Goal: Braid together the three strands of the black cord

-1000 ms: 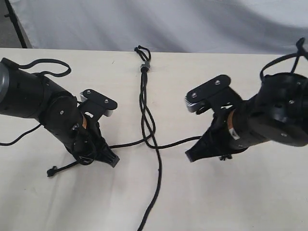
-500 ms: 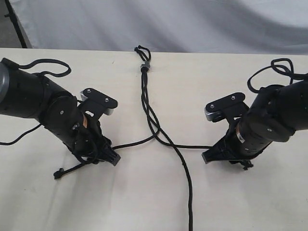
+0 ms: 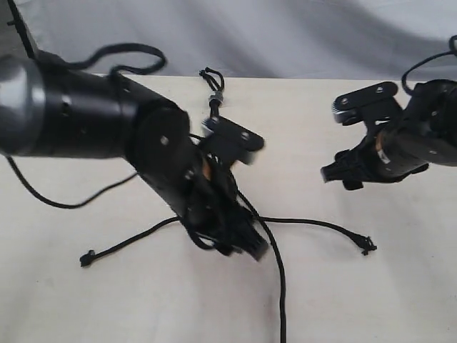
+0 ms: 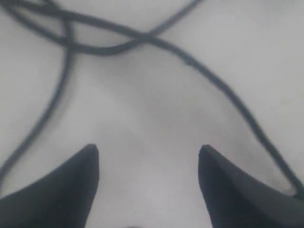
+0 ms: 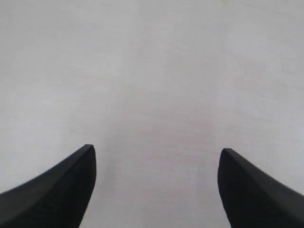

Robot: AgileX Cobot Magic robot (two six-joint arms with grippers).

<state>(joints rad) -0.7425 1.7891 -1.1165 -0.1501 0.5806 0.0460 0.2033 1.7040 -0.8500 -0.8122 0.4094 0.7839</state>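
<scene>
The robot should next use its left gripper to grab one strand by its part well away from the cord's crossing [image 3: 255, 218]. Then it can braid the cord.
The black cord lies on the table, joined by a grey band [image 3: 214, 97] at the far edge. One strand [image 3: 128, 243] trails left to a knotted tip. A second strand [image 3: 321, 224] runs right to its tip. The third strand [image 3: 280, 286] runs toward the near edge. My left gripper [image 3: 246, 246] hangs over the cord's crossing in the middle, open and empty. In the left wrist view the left gripper [image 4: 147, 149] faces bare table, with crossed strands [image 4: 142, 38] beyond the fingertips. My right gripper [image 3: 335, 174] is open, away from the right strand. The right gripper [image 5: 157, 153] shows only table.
The pale table [image 3: 400, 286] ends at a grey backdrop [image 3: 285, 36] behind. My left arm's thick body [image 3: 86, 118] covers much of the cord's upper part. Glossy arm cables [image 3: 64, 204] loop on the left side of the table.
Both grippers opened and let go of their strands, which now lie loose. My left arm swung right over the cord's middle. My right gripper pulled back to the right.
</scene>
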